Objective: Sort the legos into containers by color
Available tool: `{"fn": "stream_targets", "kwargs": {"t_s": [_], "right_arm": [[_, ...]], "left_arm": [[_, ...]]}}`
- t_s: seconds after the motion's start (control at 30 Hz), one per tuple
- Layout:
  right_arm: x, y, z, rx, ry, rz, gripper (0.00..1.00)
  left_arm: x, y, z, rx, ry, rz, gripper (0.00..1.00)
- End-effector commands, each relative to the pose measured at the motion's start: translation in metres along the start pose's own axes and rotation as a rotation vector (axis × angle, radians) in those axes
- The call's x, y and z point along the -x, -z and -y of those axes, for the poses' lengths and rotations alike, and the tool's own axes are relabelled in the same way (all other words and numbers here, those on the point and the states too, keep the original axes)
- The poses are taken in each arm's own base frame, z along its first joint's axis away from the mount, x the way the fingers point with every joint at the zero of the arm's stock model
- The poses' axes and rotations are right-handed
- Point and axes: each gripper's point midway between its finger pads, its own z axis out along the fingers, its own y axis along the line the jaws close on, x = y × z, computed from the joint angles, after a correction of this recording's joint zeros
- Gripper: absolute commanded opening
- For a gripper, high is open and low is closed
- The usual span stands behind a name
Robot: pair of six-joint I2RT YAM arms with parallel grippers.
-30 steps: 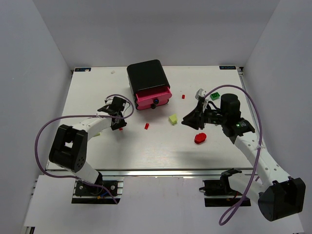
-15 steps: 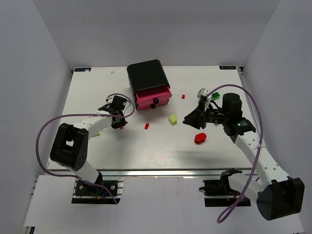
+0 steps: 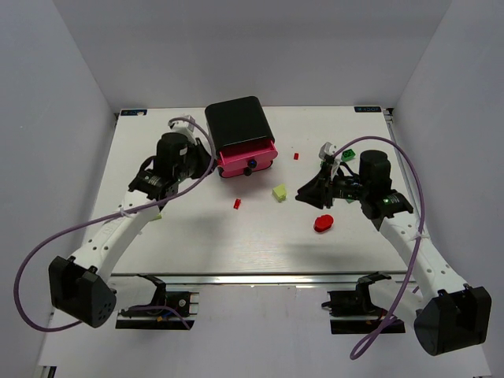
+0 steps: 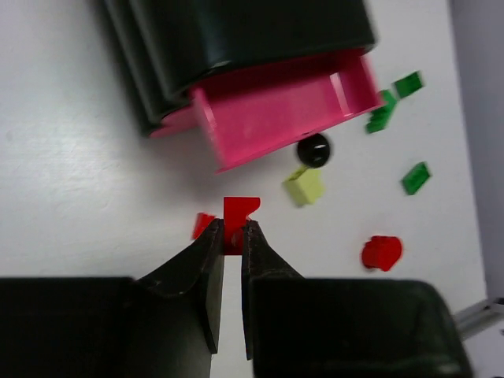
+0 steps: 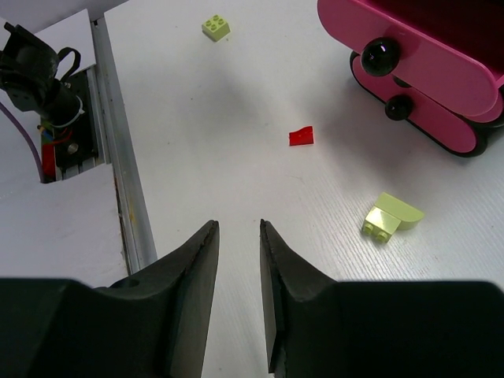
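My left gripper should hold the small red lego (image 4: 239, 217) and move about 7 cm outward and about 6 cm to the right until it reaches the open drawer beyond my fingers, because the lego would hit the empty table if I opened now.
My left gripper (image 4: 233, 235) is shut on a small red lego (image 4: 239, 217), held in the air in front of the open pink drawer (image 4: 283, 110) of the black cabinet (image 3: 236, 122). My right gripper (image 5: 239, 228) hangs mostly shut and empty over bare table, right of a pale yellow lego (image 3: 279, 191). More legos lie loose: a red sliver (image 3: 236, 203), a round red piece (image 3: 323, 223), a tiny red one (image 3: 296, 155), green ones (image 4: 416, 177) and a pale yellow brick (image 5: 216, 27) at the left.
Two shut pink drawers with black knobs (image 5: 402, 106) sit under the open one. The left arm's wrist (image 3: 172, 156) hovers left of the cabinet. A white piece (image 3: 323, 150) lies at the back left, left of the cabinet. The table's metal front rail (image 5: 118, 157) is near.
The left gripper shut on the red lego at the table, then lifted it up and back toward the cabinet. The right arm barely moved.
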Motion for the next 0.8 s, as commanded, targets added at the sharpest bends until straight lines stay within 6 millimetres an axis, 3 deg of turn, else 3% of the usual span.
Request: {"fn": "stream_targets", "kwargs": {"t_s": [0.0, 0.13, 0.17, 0.23, 0.3, 0.47, 0.57, 0.77], "right_arm": [[0.0, -0.001, -0.002, 0.024, 0.004, 0.003, 0.33], [-0.004, -0.002, 0.001, 0.02, -0.006, -0.005, 0.33], [-0.005, -0.003, 0.001, 0.022, -0.008, -0.008, 0.33], [-0.008, -0.004, 0.002, 0.021, -0.014, -0.013, 0.33], [-0.009, -0.004, 0.003, 0.021, -0.016, -0.015, 0.33], [-0.009, -0.004, 0.005, 0.014, -0.013, -0.02, 0.34], [-0.01, -0.004, 0.006, 0.009, -0.012, -0.019, 0.35], [-0.012, -0.005, 0.006, 0.019, -0.021, -0.025, 0.38]], "left_arm": [[0.033, 0.013, 0.044, -0.15, -0.019, 0.067, 0.0], [0.054, -0.004, 0.062, -0.171, -0.005, 0.091, 0.0], [0.05, -0.016, 0.064, -0.165, -0.006, 0.071, 0.0], [0.06, -0.023, 0.073, -0.172, -0.003, 0.082, 0.0], [0.055, -0.038, 0.072, -0.14, -0.006, 0.059, 0.0], [0.051, -0.052, 0.075, -0.119, -0.007, 0.043, 0.0], [0.049, -0.059, 0.073, -0.09, -0.006, 0.043, 0.06], [0.048, -0.069, 0.064, -0.037, -0.004, 0.043, 0.28]]}}
